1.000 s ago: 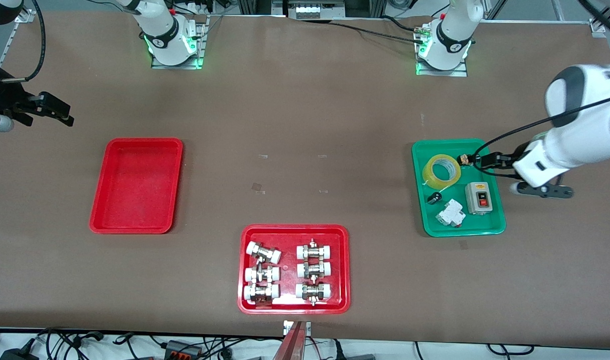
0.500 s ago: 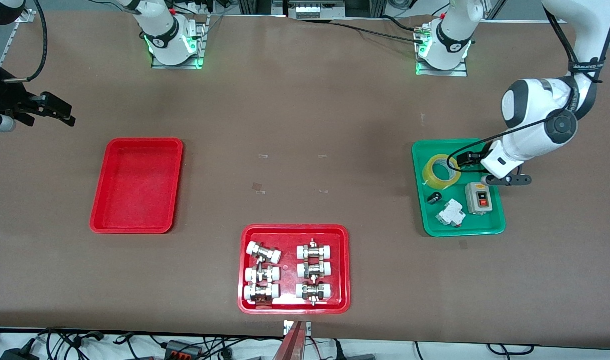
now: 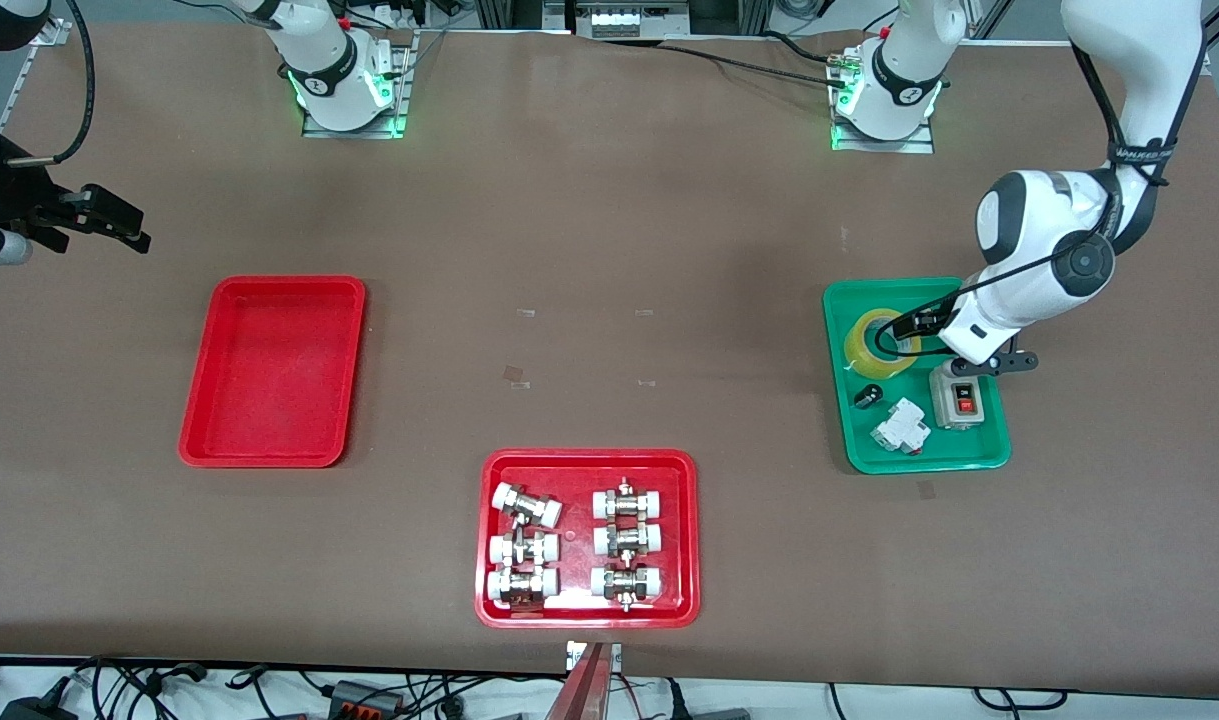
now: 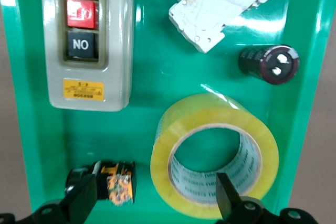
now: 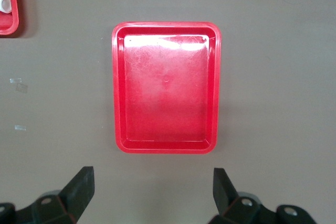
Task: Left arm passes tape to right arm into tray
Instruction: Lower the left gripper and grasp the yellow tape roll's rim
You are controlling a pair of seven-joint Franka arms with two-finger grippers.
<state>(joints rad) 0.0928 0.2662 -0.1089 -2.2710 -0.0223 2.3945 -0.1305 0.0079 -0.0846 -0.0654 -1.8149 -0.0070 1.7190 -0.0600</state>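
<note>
My left gripper's fingers are still above the tape's rim, so it is too early to close on the yellow tape. The gripper lowers first, then closes.
The yellow tape (image 3: 866, 350) lies flat in the green tray (image 3: 849, 440) at the left arm's end of the table. My left gripper (image 3: 912, 324) is open low over the tape. In the left wrist view (image 4: 152, 203) one finger (image 4: 227, 195) is at the core hole of the tape (image 4: 210, 111), and the other finger (image 4: 79, 203) is outside the roll. The plain red tray (image 3: 269, 370) lies at the right arm's end. My right gripper (image 3: 109, 225) waits open in the air by that table end; its wrist view (image 5: 152, 192) looks down on the red tray (image 5: 165, 87).
The green tray (image 4: 31, 129) also holds a grey switch box (image 3: 957, 395) (image 4: 86, 51), a white breaker (image 3: 901, 427) (image 4: 220, 3), a black capacitor (image 3: 869, 396) (image 4: 269, 64) and a small orange-black part (image 4: 118, 182). A red tray of fittings (image 3: 587, 538) sits nearest the front camera.
My left arm has come down over the green tray, bringing its gripper onto the tape. The right arm has not moved.
</note>
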